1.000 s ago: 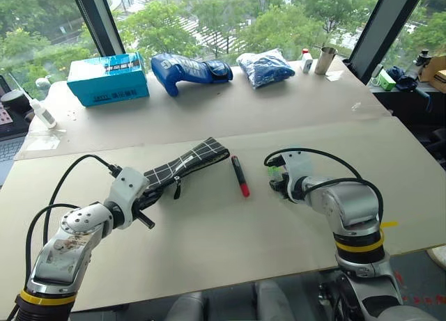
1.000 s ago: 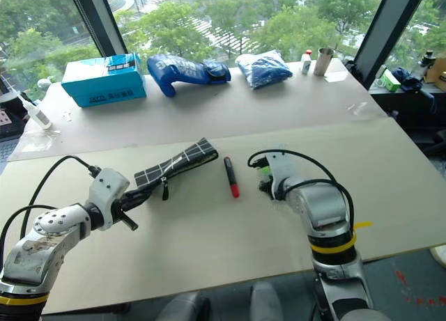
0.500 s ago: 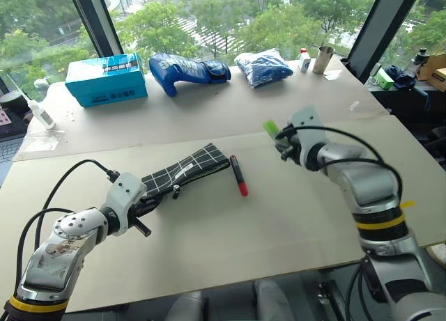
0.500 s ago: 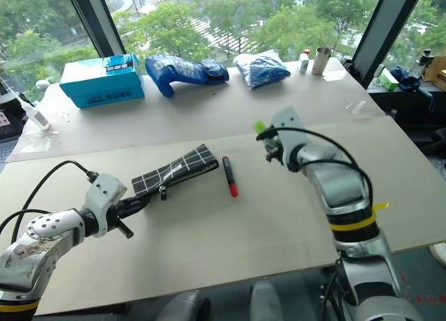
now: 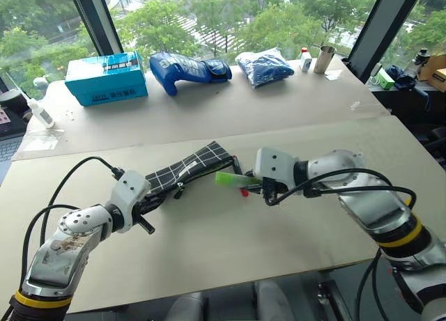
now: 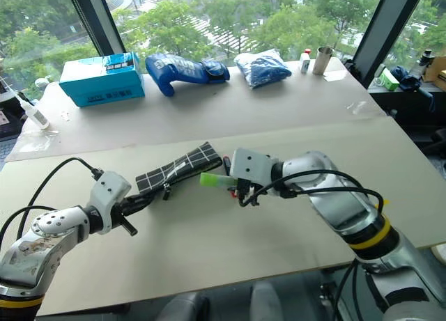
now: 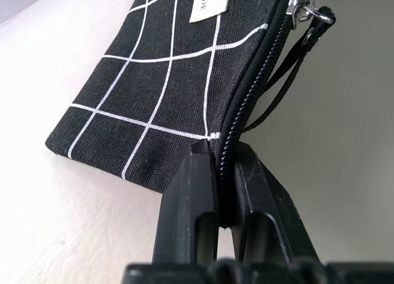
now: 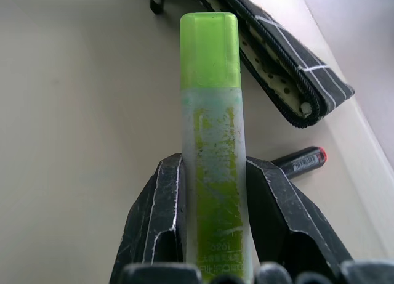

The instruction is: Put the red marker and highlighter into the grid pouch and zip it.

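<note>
I should move the highlighter toward the pouch's opening with my right gripper before I let go, because the highlighter's bright end [image 8: 210, 50] hangs short of the pouch's gaping opening [image 8: 271, 68].
The grid pouch [image 5: 188, 169] lies slanted on the table, black with white lines, its zip side towards me. My left gripper [image 7: 223, 150] is shut on the pouch's near corner at the zipper edge. At the far end the pouch's mouth [image 8: 277, 56] gapes and shows a dotted lining. My right gripper [image 8: 212, 164] is shut on the highlighter [image 5: 228, 178], a stubby light-green one. Its bright end points at the pouch's open end from just above the table. The red marker [image 8: 301, 161] lies on the table under and beside the right gripper, mostly hidden in the eye views.
Along the table's far side stand a blue box [image 5: 108, 77], a blue boxing glove [image 5: 188, 70], a blue packet [image 5: 265, 67], a small bottle [image 5: 305, 60] and a metal cup [image 5: 325, 60]. A white bottle [image 5: 42, 113] stands at the far left edge.
My right gripper lifted the highlighter off the table, swung it left and rolled, so it now points at the pouch's open end. The left gripper and pouch stayed put.
</note>
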Controlling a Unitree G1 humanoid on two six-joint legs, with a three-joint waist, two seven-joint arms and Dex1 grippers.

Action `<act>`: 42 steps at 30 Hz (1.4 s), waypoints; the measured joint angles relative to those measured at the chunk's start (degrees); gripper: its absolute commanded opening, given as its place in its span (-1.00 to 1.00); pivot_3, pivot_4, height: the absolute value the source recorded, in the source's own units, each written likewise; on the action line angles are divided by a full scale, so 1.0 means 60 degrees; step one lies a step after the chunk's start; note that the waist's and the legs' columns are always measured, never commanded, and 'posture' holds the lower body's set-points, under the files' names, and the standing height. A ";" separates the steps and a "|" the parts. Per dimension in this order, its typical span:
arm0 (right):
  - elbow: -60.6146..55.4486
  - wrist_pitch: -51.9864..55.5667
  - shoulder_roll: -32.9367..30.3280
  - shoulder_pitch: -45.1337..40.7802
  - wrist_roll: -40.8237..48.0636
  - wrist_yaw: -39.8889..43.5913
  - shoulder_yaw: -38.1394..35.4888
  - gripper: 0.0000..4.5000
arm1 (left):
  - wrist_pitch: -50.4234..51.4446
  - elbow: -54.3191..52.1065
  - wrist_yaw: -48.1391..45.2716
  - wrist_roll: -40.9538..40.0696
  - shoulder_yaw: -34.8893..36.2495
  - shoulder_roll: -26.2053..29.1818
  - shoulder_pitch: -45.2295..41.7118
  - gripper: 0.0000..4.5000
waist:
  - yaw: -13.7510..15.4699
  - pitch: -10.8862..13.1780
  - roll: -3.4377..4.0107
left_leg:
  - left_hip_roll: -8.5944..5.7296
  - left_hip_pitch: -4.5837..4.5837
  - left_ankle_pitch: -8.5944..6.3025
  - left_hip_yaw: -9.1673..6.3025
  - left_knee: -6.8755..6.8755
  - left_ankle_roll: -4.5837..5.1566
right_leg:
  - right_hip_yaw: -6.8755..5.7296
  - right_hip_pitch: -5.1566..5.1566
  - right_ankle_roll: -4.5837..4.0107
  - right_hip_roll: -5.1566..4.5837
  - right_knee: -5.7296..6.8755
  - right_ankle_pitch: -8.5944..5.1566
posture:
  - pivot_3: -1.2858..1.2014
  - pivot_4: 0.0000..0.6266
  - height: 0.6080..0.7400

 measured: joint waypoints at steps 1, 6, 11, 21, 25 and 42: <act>0.0174 0.0065 0.0143 -0.0133 -0.0111 -0.0046 0.0068 -0.55 | -0.0001 0.0005 -0.0003 0.0003 -0.0009 0.0001 -0.0016 -1.00 | 0.0005 0.0000 0.0000 | 0.0000 0.0001 0.0000 0.0000 -0.0001 -0.0001 | 0.0000 0.0000 0.0000 0.0000 -0.0001 0.0000 | 0.03 -0.52 1.00; 0.0955 0.0396 0.0624 -0.0872 -0.0588 -0.0140 0.0187 -0.55 | -0.0043 0.0032 -0.0024 0.0040 -0.0215 0.0003 -0.0109 -1.00 | 0.0112 0.0000 0.0000 | 0.0000 0.0000 0.0000 0.0000 -0.0001 -0.0002 | -0.0001 -0.0001 0.0000 0.0000 -0.0006 0.0001 | 0.03 -0.52 1.00; 0.1397 0.0463 0.0687 -0.1062 -0.1098 -0.0030 0.0534 -0.55 | -0.0094 0.0102 -0.0018 0.0203 -0.0490 0.0011 -0.0110 -1.00 | 0.0160 0.0000 0.0000 | -0.0001 -0.0001 0.0000 0.0000 -0.0001 -0.0003 | -0.0002 -0.0002 0.0000 0.0000 -0.0006 0.0001 | 0.03 -0.52 1.00; 0.1729 0.0369 0.1556 -0.1811 -0.2759 -0.0042 0.1793 -0.55 | -0.0465 0.0245 -0.0041 0.0528 -0.0803 0.0066 -0.0096 -1.00 | 0.0128 0.0000 0.0000 | -0.0001 0.0000 0.0002 0.0007 -0.0004 -0.0007 | -0.0004 -0.0011 -0.0005 0.0003 -0.0001 0.0003 | 0.03 -0.52 1.00; 0.1928 0.0146 0.2020 -0.2006 -0.3434 -0.0070 0.2360 -0.55 | -0.0477 0.0314 -0.0047 0.0585 -0.0909 0.0064 -0.0188 -1.00 | 0.0126 -0.0001 0.0001 | -0.0003 0.0000 0.0004 0.0007 -0.0003 -0.0011 | -0.0003 -0.0012 -0.0005 0.0003 0.0004 0.0004 | 0.03 -0.52 1.00; 0.4752 -0.5027 0.3313 -0.2359 -0.5059 -0.1560 0.2634 -0.55 | -0.0474 0.0436 -0.0055 0.0737 -0.1003 -0.0035 -0.0391 -1.00 | 0.0039 -0.0001 0.0001 | -0.0008 0.0005 0.0009 0.0006 -0.0005 -0.0021 | -0.0005 -0.0015 -0.0007 0.0008 0.0012 0.0005 | 0.03 -0.52 1.00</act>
